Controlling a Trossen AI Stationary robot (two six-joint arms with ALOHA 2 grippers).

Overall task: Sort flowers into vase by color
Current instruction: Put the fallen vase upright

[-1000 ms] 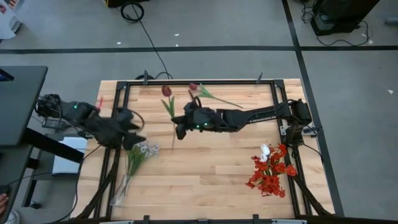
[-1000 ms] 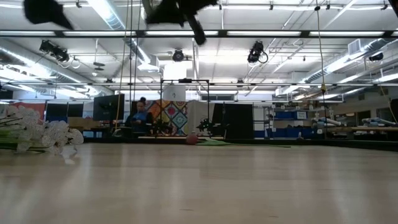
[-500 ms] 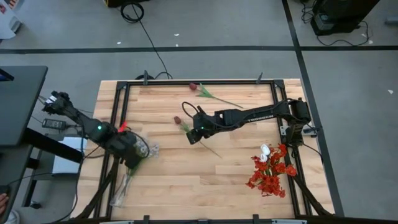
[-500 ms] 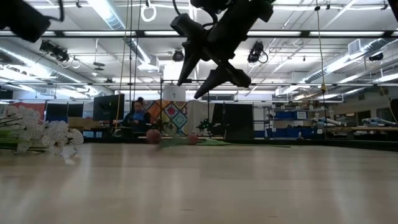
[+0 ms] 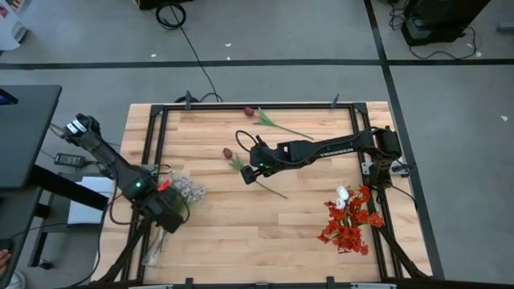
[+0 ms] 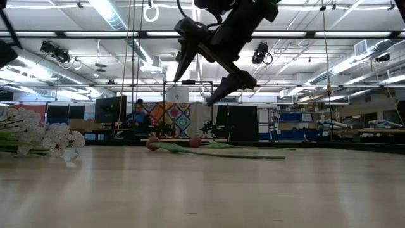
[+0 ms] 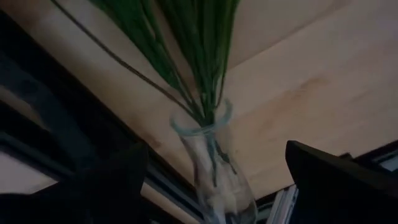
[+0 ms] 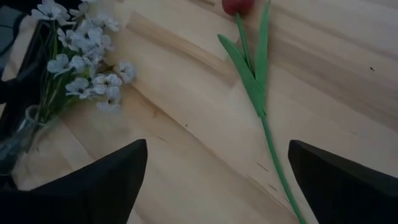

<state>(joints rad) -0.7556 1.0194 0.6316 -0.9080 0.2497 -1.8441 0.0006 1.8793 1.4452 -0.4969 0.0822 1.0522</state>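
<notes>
My left gripper grabs the vase by its neck [image 7: 208,147] next, leaving the clear glass vase's opening [image 7: 201,122] free to hold the white flowers' stems.
A clear glass vase [image 7: 214,180] lies on its side at the table's near left corner [image 5: 154,249]. The green stems of the white blossom sprays [image 5: 189,191] stick into its mouth. My left gripper [image 7: 214,149] hangs open just above the vase's neck, a finger on either side, touching nothing. A maroon tulip [image 5: 241,164] lies flat at mid-table, its bud [image 8: 236,5] toward the left. My right gripper [image 5: 251,172] hovers open above the tulip's stem [image 8: 264,121].
A second maroon tulip [image 5: 269,122] lies near the far edge. A bunch of red flowers [image 5: 349,226] with a white tulip bud [image 5: 343,194] lies at the near right. The black frame rail [image 5: 147,160] runs along the left edge. Bare wood shows at the near centre.
My right gripper has tipped downward, sunk a little and opened, letting go of the maroon tulip. The tulip has fallen and now lies flat on the table. My left gripper has swung down and toward the near edge, rolling as it went, from the white blossoms to the vase.
</notes>
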